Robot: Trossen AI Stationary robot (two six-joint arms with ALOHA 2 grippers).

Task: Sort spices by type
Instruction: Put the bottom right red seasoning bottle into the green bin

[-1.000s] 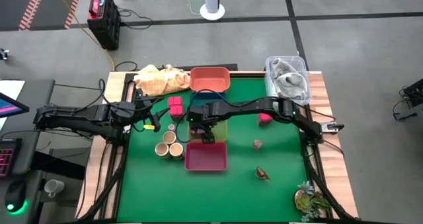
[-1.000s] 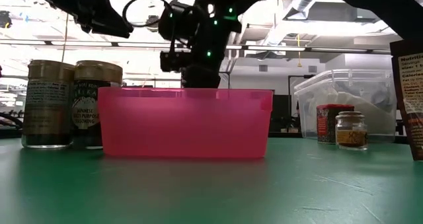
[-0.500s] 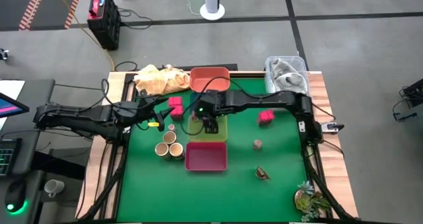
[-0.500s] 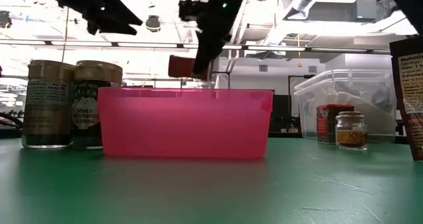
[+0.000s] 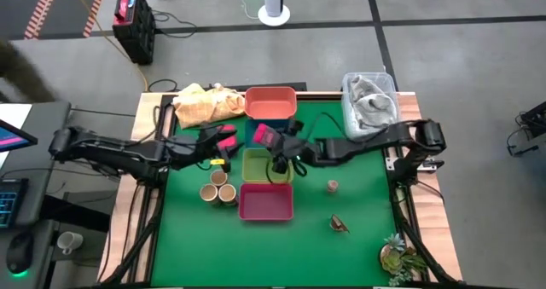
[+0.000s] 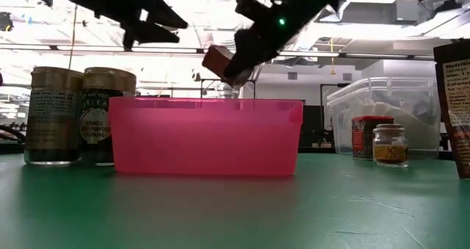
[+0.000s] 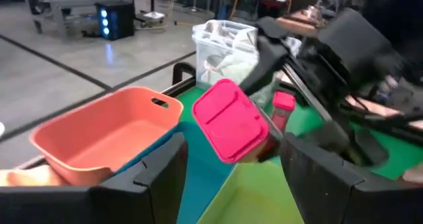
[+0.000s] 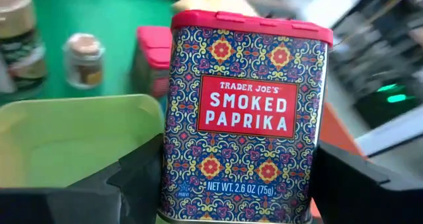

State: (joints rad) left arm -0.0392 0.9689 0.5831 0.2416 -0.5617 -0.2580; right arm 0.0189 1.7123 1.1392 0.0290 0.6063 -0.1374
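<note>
I need to grab the spice tin next with my left gripper, by its body just below the red lid. Then the smoked paprika can be sorted into the green tray.
My right gripper is shut on a spice tin with a red lid and a patterned "smoked paprika" label. It holds the tin in the air over the far end of the green tray. My left gripper hangs open and holding nothing just left of the trays, pointing at that tin's lid. A second pink-lidded tin stands on its base on the mat beyond. Three round tubs stand left of the pink tray. A small jar and a dark piece sit to the right. My right gripper pinches the tin's two narrow sides near its bottom end, one finger on each side, with the label facing the wrist camera. The fingers come slanting down from the table's right. The tin is lifted clear and tilted, its lid end leading.
A salmon tray and a blue tray lie at the far side of the green one. Yellow cloth lies far left, a clear tub far right, and a green plant near right.
My right gripper was pointing down into the green tray. It has risen with the tin, tipped up toward level and drawn a little toward the far edge. The tin is now lifted clear and tilted. My left gripper has moved right toward the trays and rolled.
</note>
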